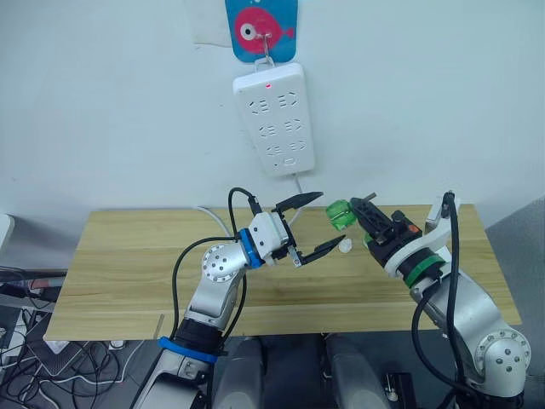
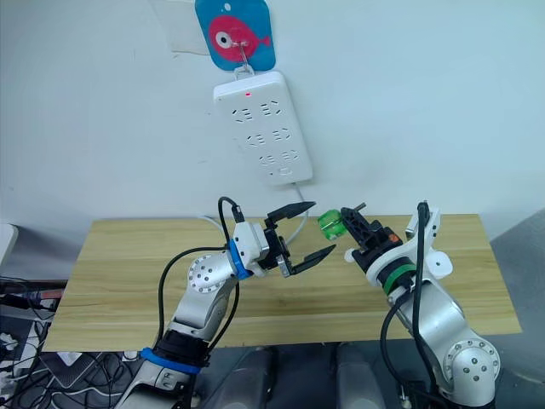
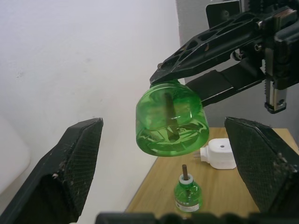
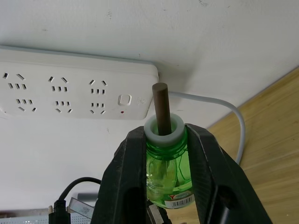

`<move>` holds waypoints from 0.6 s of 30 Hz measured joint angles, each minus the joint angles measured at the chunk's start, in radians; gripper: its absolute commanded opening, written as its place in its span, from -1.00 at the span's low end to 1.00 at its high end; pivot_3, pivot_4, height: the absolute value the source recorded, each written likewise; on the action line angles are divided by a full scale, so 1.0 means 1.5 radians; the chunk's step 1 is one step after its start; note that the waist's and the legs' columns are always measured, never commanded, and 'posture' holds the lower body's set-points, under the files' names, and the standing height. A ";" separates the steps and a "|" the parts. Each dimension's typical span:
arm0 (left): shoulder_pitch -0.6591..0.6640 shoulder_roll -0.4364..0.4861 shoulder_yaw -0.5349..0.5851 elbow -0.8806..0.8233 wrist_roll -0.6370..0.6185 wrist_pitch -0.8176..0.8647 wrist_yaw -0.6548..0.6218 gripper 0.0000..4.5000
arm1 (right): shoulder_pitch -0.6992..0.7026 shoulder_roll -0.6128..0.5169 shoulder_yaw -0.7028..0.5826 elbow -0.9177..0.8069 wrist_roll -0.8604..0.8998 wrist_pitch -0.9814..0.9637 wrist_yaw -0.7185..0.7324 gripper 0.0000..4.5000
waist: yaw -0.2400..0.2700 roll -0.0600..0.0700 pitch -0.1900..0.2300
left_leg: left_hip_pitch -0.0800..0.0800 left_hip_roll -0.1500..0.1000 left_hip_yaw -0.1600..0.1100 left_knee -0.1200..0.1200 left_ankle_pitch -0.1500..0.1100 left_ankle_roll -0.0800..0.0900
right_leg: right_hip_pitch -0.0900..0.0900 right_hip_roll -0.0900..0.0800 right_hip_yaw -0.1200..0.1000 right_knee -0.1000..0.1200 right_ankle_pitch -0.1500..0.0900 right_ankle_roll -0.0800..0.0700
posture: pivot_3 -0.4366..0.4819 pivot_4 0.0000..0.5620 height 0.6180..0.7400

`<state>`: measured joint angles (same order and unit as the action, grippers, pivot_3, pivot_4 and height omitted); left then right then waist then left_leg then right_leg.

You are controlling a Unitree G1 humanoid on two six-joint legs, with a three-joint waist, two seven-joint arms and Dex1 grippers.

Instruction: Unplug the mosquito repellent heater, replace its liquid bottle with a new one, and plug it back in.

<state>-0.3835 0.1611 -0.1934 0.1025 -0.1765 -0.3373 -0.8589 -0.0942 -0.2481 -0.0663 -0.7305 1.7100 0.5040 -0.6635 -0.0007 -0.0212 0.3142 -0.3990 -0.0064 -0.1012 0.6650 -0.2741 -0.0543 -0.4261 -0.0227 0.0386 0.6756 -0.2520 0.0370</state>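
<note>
I will next grab the bottle with my left gripper by its rounded body (image 3: 172, 127). The green liquid bottle's wick then stays free to go into the heater (image 3: 220, 153).
My right gripper (image 1: 354, 213) is shut on a green liquid bottle (image 1: 340, 213) and holds it in the air above the table, its brown wick (image 4: 161, 107) pointing back along the fingers. Facing it from the left, my left gripper (image 1: 328, 220) is wide open, and the bottle's base sits just past its fingertips without touching them. On the table lies the white mosquito repellent heater (image 3: 219, 154), unplugged, with its prongs to the side; the white spot by the left gripper's lower finger (image 1: 345, 246) is a small cap. A second green bottle (image 3: 188, 193) stands upright near it.
A white power strip (image 1: 274, 119) with a red light hangs on the wall from a blue fish hook (image 1: 260, 30), and its cable (image 1: 300, 183) drops onto the wooden table (image 1: 128, 256). Cables lie on the floor at the left.
</note>
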 measured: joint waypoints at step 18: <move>-0.013 -0.007 -0.023 0.017 0.000 -0.014 0.014 0.99 | 0.003 -0.013 0.039 -0.005 -0.001 -0.044 0.004 -0.63 | 0.000 0.000 0.000 | 0.000 0.000 0.000 0.000 0.000 0.000 | 0.000 0.000 0.000 0.000 0.000 0.000 | 0.18 0.00 1.00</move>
<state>-0.4023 0.1503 -0.2282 0.1276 -0.1763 -0.3576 -0.8385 -0.0904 -0.2672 -0.0079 -0.7377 1.7090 0.4386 -0.6568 -0.0011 -0.0214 0.3141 -0.3991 -0.0063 -0.1011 0.6650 -0.2740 -0.0542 -0.4261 -0.0227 0.0388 0.6754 -0.2520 0.0370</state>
